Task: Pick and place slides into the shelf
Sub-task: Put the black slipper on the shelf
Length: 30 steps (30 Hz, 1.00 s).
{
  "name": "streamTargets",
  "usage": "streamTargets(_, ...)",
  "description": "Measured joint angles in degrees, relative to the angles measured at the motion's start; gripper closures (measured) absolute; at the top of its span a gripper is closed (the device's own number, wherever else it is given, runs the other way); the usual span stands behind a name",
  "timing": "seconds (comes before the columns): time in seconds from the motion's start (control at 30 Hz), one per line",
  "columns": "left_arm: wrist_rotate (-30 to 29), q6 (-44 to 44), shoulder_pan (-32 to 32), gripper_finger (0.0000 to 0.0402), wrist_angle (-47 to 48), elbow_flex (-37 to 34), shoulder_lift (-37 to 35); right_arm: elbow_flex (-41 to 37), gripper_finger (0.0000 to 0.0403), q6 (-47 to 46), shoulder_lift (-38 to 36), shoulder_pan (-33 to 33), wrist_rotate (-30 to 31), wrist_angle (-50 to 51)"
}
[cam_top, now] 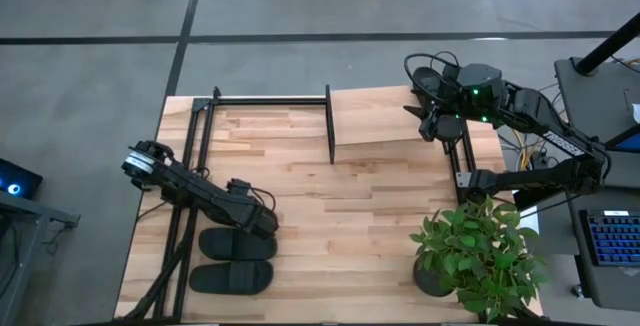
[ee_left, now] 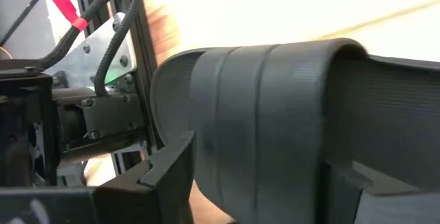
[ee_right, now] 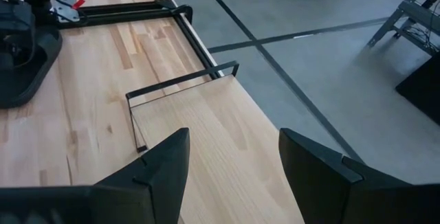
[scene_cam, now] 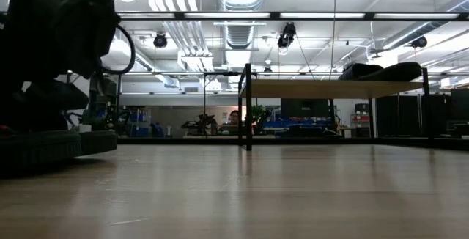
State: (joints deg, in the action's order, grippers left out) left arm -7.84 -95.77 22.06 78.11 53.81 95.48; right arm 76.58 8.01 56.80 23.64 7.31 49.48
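Observation:
The farther black slide is ready for my left gripper to close on: my fingers reach below the wide strap's upper edge (ee_left: pixel 275 47), on either side of the strap.
Three black slides lie sole-down side by side at the table's near left, the farthest one mostly hidden under my left gripper. My left gripper (cam_top: pixel 258 224) hangs slanting down over the third slide, just beyond the other two. It is open, with one finger on each side of that slide's wide strap (ee_left: pixel 275 114); I cannot see any touch. The shelf (cam_top: pixel 385 116) stands at the far right, its plank top (scene_cam: pixel 330 89) carrying another black slide (scene_cam: pixel 385 70) at its right end. My right gripper (ee_right: pixel 234 162) is open and holds nothing, raised above the shelf's right part (cam_top: pixel 432 118).
A potted green plant (cam_top: pixel 475 256) stands at the table's near right corner. Black metal frame bars (cam_top: pixel 185 196) run along the table's left side beside my left arm. Bare wood (cam_top: pixel 350 216) stretches between the slides and the shelf.

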Motion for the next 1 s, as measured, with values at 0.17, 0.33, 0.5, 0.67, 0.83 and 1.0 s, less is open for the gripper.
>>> streamTargets(0.17, 0.0, 0.1, 0.0, 0.0194, 0.1, -0.9, 0.0, 0.0, 0.0188, 0.0, 0.0, 0.0, 0.0, 0.0)
streamTargets(0.33, 0.0, 0.4, 0.0, 0.0241, 0.1, -0.9, 0.0, 0.0, 0.0188, 0.0, 0.0, 0.0, 0.0, 0.0)
streamTargets(0.5, 0.0, 3.5, 0.0, 0.0326, 0.6, -0.9, 0.0, 0.0, 0.0188, 0.0, 0.0, 0.0, 0.0, 0.0)
streamTargets(0.67, -1.1, 6.7, 0.0, 0.0393, 1.5, -0.9, -0.2, 0.0, 0.0188, 0.0, 0.0, 0.0, 0.0, 0.0)
streamTargets(0.83, -1.7, 8.3, -0.6, 0.0399, 5.0, 1.0, -1.9, 0.0, 0.0188, 1.0, 0.0, 0.0, -0.1, -0.5)
streamTargets(1.0, -3.1, 10.7, -1.6, 0.04, 10.6, 5.2, -5.8, 0.0, 0.0188, 6.1, 0.0, -0.1, -3.8, -1.5)
